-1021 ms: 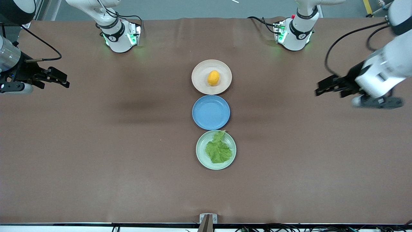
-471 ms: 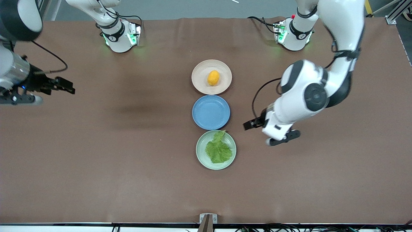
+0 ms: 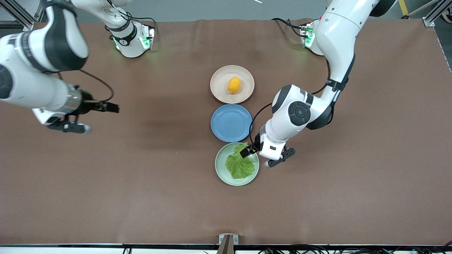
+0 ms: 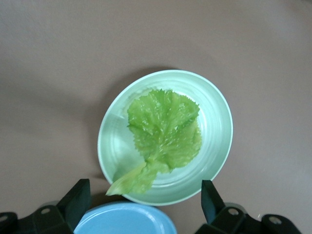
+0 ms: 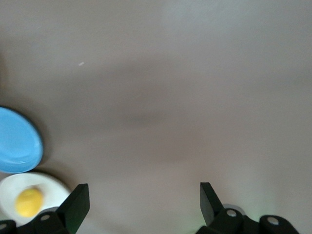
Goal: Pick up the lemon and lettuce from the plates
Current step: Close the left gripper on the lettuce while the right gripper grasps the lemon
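The lemon is on the lemon's plate (image 3: 220, 84). My right gripper should pick it up next by its rounded middle (image 3: 234, 85) to lift it off.
The lemon (image 3: 234, 85) lies on the pale beige-pink plate (image 3: 219, 78), the plate farthest from the front camera. The lettuce (image 3: 240, 164) lies on the mint green plate (image 3: 220, 169), the nearest one. My left gripper (image 3: 245, 152) is open, over the mint plate's edge by the leaf's stem end. In the left wrist view the lettuce (image 4: 163, 134) and mint plate (image 4: 217, 112) show past the open gripper (image 4: 145, 200). My right gripper (image 3: 111, 107) is open and empty over bare table toward the right arm's end. The right wrist view shows its open gripper (image 5: 144, 202), the lemon (image 5: 29, 201) and its plate (image 5: 53, 184).
A blue plate (image 3: 231, 122) sits between the two task plates, with nothing on it; it also shows in the left wrist view (image 4: 126, 220) and the right wrist view (image 5: 17, 141). The brown table (image 3: 141, 183) stretches wide on both ends. A small bracket (image 3: 228, 239) sits at the front edge.
The left arm has swung in from its end of the table to the mint plate's edge. The right gripper has moved toward the middle. The lemon and lettuce have not moved.
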`<state>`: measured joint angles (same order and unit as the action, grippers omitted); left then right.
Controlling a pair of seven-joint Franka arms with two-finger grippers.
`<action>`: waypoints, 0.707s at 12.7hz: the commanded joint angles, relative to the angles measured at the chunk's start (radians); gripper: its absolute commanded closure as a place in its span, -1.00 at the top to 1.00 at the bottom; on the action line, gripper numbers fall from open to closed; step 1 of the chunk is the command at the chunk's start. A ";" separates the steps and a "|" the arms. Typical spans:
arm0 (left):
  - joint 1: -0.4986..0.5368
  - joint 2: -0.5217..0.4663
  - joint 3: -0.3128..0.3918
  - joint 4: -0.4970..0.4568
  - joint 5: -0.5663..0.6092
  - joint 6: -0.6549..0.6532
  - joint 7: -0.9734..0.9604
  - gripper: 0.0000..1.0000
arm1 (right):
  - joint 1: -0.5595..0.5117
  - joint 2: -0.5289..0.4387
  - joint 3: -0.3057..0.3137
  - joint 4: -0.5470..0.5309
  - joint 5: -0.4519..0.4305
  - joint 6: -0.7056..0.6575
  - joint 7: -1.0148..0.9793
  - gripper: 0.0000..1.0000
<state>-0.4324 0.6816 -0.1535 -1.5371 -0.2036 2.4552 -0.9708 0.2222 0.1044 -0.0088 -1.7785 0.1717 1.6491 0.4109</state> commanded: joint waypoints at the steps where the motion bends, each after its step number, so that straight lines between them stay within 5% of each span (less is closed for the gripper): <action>1: -0.020 0.041 0.011 0.012 0.001 0.094 -0.057 1.00 | 0.165 -0.077 -0.008 -0.126 0.048 0.102 0.233 1.00; 6: -0.045 0.125 0.011 0.015 -0.002 0.244 -0.109 0.90 | 0.569 -0.033 -0.011 -0.297 0.035 0.524 0.638 1.00; 9: -0.054 0.144 0.012 0.005 0.000 0.246 -0.128 0.82 | 0.681 0.063 -0.010 -0.295 -0.072 0.630 0.790 1.00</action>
<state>-0.4717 0.8163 -0.1528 -1.5374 -0.2036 2.6904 -1.0775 0.8656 0.1260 -0.0009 -2.0696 0.1631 2.2299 1.1300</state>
